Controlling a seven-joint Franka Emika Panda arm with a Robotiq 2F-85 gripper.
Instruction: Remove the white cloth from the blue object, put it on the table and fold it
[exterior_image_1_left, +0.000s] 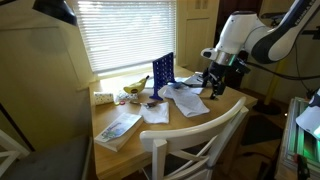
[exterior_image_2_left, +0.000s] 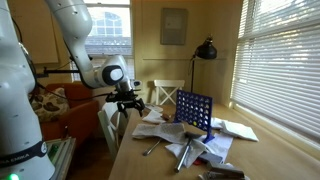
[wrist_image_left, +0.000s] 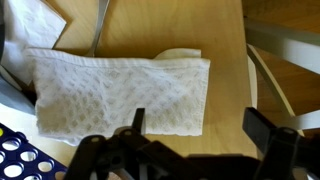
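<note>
Next, my gripper grabs the edge of the white cloth (wrist_image_left: 120, 90) nearest the white chair and leaves the opposite end flat, to fold the cloth over itself.
The white cloth (wrist_image_left: 120, 90) lies flat on the table (wrist_image_left: 225, 60) as a folded rectangle; it also shows in an exterior view (exterior_image_1_left: 190, 103). The blue object (exterior_image_1_left: 163, 72), an upright rack with holes, stands bare on the table in both exterior views (exterior_image_2_left: 193, 110); its corner shows in the wrist view (wrist_image_left: 20, 155). My gripper (wrist_image_left: 200, 125) is open and empty. It hangs above the table, one finger over the cloth's near edge and the other over bare wood. It shows in both exterior views (exterior_image_1_left: 215, 84) (exterior_image_2_left: 127, 100).
White papers (exterior_image_1_left: 155, 113), a book (exterior_image_1_left: 118, 128) and a banana (exterior_image_1_left: 135, 85) lie on the table. A white chair (exterior_image_1_left: 195, 140) stands at the table's edge. A lamp (exterior_image_2_left: 205, 50) stands at the back. Window blinds run along one side.
</note>
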